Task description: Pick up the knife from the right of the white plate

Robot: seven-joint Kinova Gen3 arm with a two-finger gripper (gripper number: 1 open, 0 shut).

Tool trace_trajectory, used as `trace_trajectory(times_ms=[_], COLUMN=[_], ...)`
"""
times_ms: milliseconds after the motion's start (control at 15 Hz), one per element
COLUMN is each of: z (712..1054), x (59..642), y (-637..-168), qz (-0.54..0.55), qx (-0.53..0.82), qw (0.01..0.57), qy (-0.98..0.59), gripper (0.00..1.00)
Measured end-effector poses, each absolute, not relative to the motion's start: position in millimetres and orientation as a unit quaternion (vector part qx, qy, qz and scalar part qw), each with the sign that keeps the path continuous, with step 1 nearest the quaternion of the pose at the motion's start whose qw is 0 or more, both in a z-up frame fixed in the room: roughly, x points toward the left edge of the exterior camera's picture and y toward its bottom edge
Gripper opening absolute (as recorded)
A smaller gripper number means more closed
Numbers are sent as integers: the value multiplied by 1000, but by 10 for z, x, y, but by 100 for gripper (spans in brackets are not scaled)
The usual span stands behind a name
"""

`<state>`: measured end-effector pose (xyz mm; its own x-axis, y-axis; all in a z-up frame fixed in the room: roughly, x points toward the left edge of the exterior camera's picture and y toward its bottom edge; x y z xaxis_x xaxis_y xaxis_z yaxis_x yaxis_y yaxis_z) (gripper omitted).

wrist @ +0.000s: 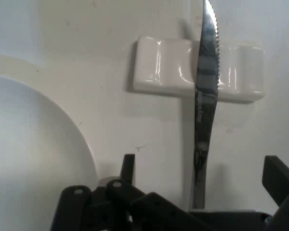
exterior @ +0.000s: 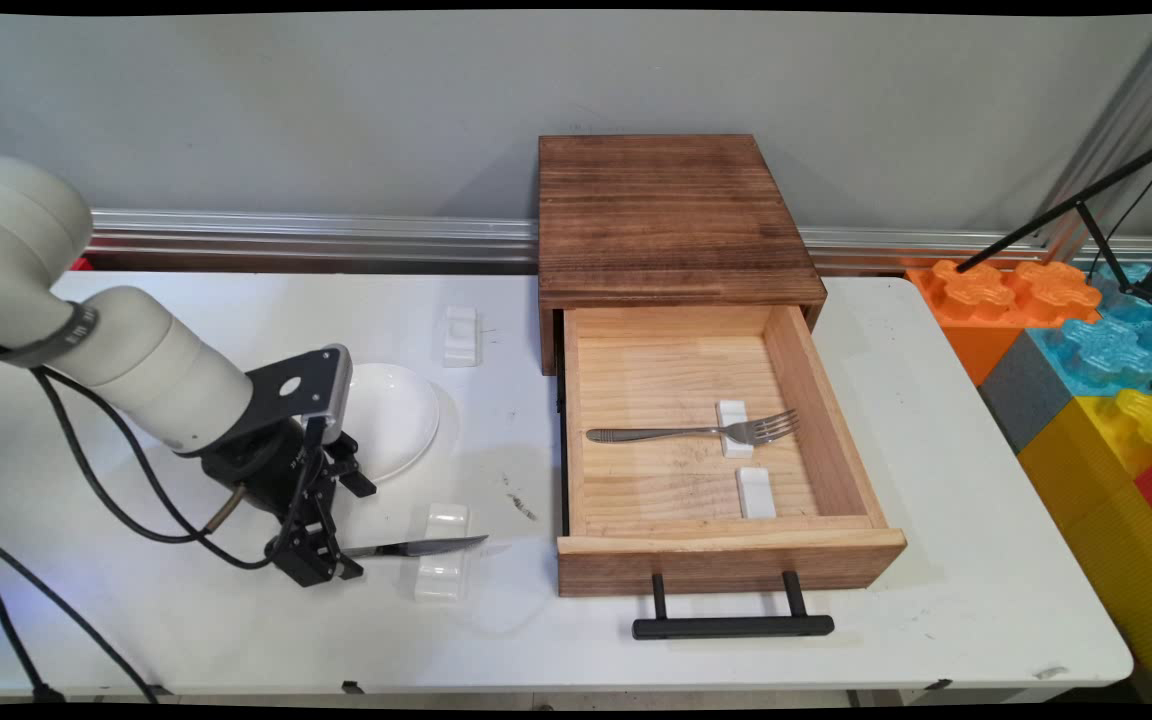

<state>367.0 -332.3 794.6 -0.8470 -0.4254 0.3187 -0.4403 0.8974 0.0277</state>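
Note:
My gripper grabs the knife by its handle next, to lay the steel knife in the open drawer beside the fork.
A steel knife lies with its serrated blade across a white ceramic rest near the table's front left. My gripper is down at the knife's handle end and is open. In the hand view the two fingers stand wide apart. The knife runs up between them and over the rest. Nothing shows the pads touching the handle, which is partly hidden behind the linkage. A white plate sits just behind the hand, and its rim fills the hand view's left.
A wooden box stands at the back with its drawer pulled out. Inside, a fork lies on a white rest, with another rest beside it. A further rest sits behind the plate. Coloured foam blocks stand to the right.

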Motion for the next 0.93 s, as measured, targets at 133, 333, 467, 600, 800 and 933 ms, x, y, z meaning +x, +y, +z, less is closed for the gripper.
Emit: trace_trajectory(times_ms=[133,333,467,600,800,933], z=[7898,7819,7790,7759,7717,7690], x=[3668,3663,3663,3663,3662,3658], y=[-3327,-3334,-3339,-3345,-3351,-3357], qz=[23,24,25,25,26,26], qx=[223,219,217,215,212,210], qw=[161,163,164,165,166,167], qy=[-961,-962,-962,-962,-963,-963], gripper=[100,100,100,100,100,100])
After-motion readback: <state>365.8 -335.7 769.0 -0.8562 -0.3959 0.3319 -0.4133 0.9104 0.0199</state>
